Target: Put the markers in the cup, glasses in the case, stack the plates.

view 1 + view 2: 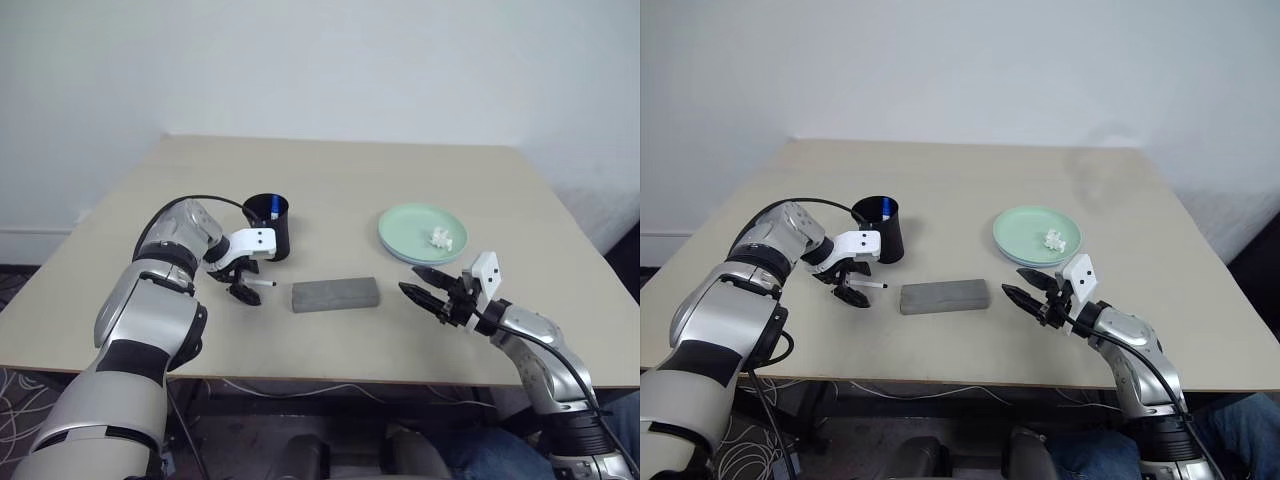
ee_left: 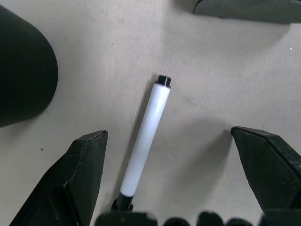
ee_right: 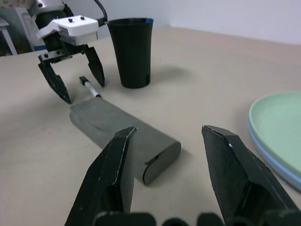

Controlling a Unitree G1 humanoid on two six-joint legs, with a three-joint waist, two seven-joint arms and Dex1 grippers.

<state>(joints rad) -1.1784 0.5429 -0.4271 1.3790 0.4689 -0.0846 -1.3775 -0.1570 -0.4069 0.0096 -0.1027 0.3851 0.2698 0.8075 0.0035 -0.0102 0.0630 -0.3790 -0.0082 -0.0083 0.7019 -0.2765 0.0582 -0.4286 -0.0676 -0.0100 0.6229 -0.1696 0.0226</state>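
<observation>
The left gripper picks up the white marker by its white body (image 1: pixel 261 283) next, to stand it in the black cup (image 1: pixel 268 228).
A white marker with a black cap (image 2: pixel 148 136) lies flat on the table just in front of the black cup (image 1: pixel 268 228). My left gripper (image 1: pixel 240 285) points down over it, open, one finger on each side and neither touching. Another marker's blue cap (image 1: pixel 274 207) sticks up inside the cup. The grey case (image 1: pixel 335 294) lies shut in the middle of the table. The mint green plate (image 1: pixel 420 225) rests on the light blue plate (image 3: pixel 268 160). Right of the case, my right gripper (image 1: pixel 410 280) hovers open and empty. The glasses are out of view.
A small crumpled white paper (image 1: pixel 441 238) lies on the green plate. The table's front edge (image 1: pixel 330 378) runs close below both arms. A black cable (image 1: pixel 205 200) loops over my left forearm.
</observation>
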